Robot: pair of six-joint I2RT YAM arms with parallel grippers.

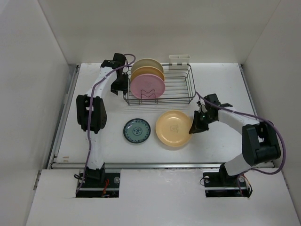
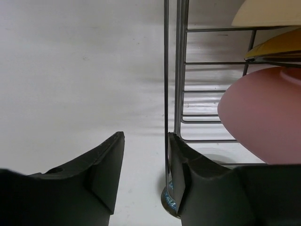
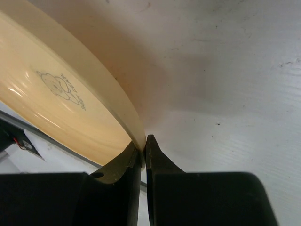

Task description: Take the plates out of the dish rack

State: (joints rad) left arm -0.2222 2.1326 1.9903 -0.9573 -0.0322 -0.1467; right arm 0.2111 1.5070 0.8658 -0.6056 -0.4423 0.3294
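Note:
The pink plate should be grabbed next by its side rim (image 1: 132,86) (image 2: 223,106) with my left gripper. The plate's opposite edge then stays free of the rack wires.
The silver wire dish rack (image 1: 190,84) stands at the back centre. A cream plate (image 1: 146,63), a peach-yellow plate (image 1: 148,73) and a pink plate (image 1: 147,85) stand upright in its left end. A teal-green patterned plate (image 1: 137,131) lies flat on the table in front of it. My right gripper (image 1: 193,127) is shut on the right rim of another peach-yellow plate (image 1: 173,128), low over the table; the pinch shows in the right wrist view (image 3: 143,141). My left gripper (image 1: 117,87) is open at the rack's left wall, its fingers either side of the wall wire (image 2: 166,70).
A white plastic holder (image 1: 179,59) is clipped on the rack's back edge. White walls close in the table on three sides. A small round dark thing with blue marks (image 2: 168,197) shows under my left gripper's right finger; I cannot tell what it is.

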